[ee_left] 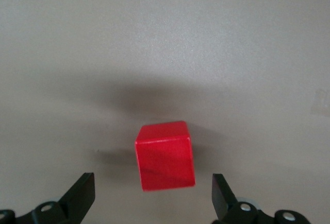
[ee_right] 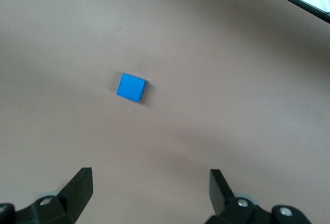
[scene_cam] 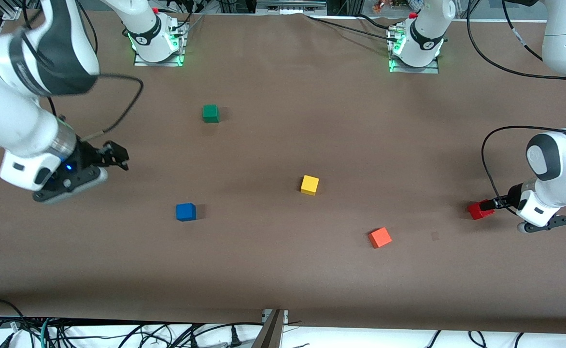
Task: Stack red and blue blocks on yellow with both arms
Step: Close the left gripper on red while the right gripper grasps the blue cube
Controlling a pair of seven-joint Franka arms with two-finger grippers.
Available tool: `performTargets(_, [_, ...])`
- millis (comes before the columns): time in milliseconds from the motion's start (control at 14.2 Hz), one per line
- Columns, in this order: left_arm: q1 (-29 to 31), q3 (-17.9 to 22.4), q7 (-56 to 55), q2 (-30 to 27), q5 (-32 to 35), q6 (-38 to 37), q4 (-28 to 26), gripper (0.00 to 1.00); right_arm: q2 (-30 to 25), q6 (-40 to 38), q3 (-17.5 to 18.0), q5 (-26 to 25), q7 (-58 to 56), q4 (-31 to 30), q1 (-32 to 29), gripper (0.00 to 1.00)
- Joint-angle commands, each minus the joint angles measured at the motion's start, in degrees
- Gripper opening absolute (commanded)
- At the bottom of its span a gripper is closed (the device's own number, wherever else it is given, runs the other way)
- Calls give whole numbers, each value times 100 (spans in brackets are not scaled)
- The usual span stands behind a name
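Note:
My left gripper grabs the red block's sides next, to stack it on the yellow block.
The red block lies on the table at the left arm's end. My left gripper is low beside it and open, its fingertips flanking the block's near edge without touching. The blue block sits toward the right arm's end. My right gripper hangs open and empty over bare table, well apart from the blue block. The yellow block stands alone near the table's middle, between the two others.
An orange-red cube lies nearer the front camera than the yellow block, between it and the red block. A green cube sits closer to the arm bases. The brown table ends at a front edge with cables below.

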Motion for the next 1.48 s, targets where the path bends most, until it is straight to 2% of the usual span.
performTargets(0, [22,-53,-81,50,-209,408,-189,100,673,622,35,4,83,151,-12,100])
performTargets(141, [22,-53,-82,137,-218,620,-252,100,1070,1185,43,30,100,151,-12,100])
performTargets(351, [22,-53,-82,190,-236,647,-252,100,1405,1521,61,39,101,143,-12,100])
performTargets(422, [22,-53,-82,216,-253,647,-252,92,1545,1643,70,30,92,143,-4,100])
performTargets(492, [22,-53,-82,243,-367,656,-252,72,1755,1749,70,22,92,143,14,100])
performTargets(703, [22,-53,-64,226,-394,612,-243,21,1845,1750,70,30,21,-58,5,100])
performTargets(773, [22,-53,-47,199,-403,568,-226,7,1845,1767,79,74,135,-103,23,100])
performTargets(843, [22,-79,-72,164,-394,542,-164,1,1845,1759,79,196,379,-103,58,100])
performTargets(984, [-101,-114,-73,-72,-377,201,-50,0,1854,1750,79,355,1169,-95,163,100])
performTargets(1265, [-723,-396,-82,-152,-315,-1660,1274,0,2047,2021,79,382,1849,-86,365,100])
performTargets(1405, [-1224,-396,-116,-152,-376,-2155,1646,0,2196,2259,79,382,1902,-112,383,100])
